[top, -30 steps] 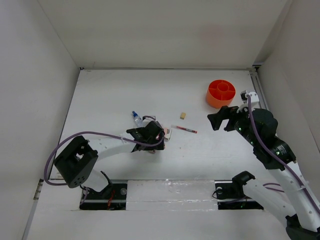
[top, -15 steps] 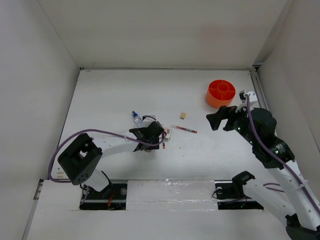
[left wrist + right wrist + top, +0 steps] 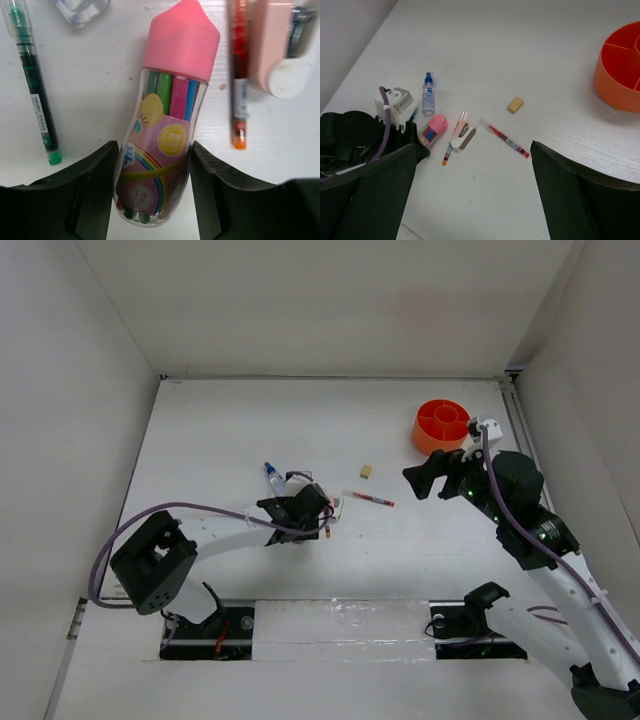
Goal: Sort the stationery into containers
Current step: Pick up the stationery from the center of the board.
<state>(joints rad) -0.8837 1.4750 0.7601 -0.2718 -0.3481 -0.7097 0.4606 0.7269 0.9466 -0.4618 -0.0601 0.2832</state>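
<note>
The pink-capped tube (image 3: 165, 150) needs to go into the orange tub, so my right gripper should grab the tube's cap next. The tube's clear body then stays free to go in.
My left gripper (image 3: 154, 150) is shut on the pink-capped tube (image 3: 165, 150), which holds coloured pens and lies on the white table; it also shows in the right wrist view (image 3: 434, 129). A green pen (image 3: 32, 90) lies to its left. An orange-tipped red pen (image 3: 239, 75) and a pink-and-white piece (image 3: 280, 50) lie to its right. The clear blue-capped tube (image 3: 273, 478) lies just beyond. Another red pen (image 3: 370, 499) and the beige eraser (image 3: 367, 471) lie mid-table. The orange tub (image 3: 425, 435) stands at the back right. My right gripper (image 3: 425, 478) is open and empty above the table, near the tub.
White walls close the table in at the left, back and right. The left arm (image 3: 350, 135) with its purple cable lies low along the table's near left. The tub's wall (image 3: 612, 82) is at the right edge of the right wrist view.
My right gripper has drifted a little to the left, away from the tub. My left gripper stays at the pink-capped tube, hardly moved.
</note>
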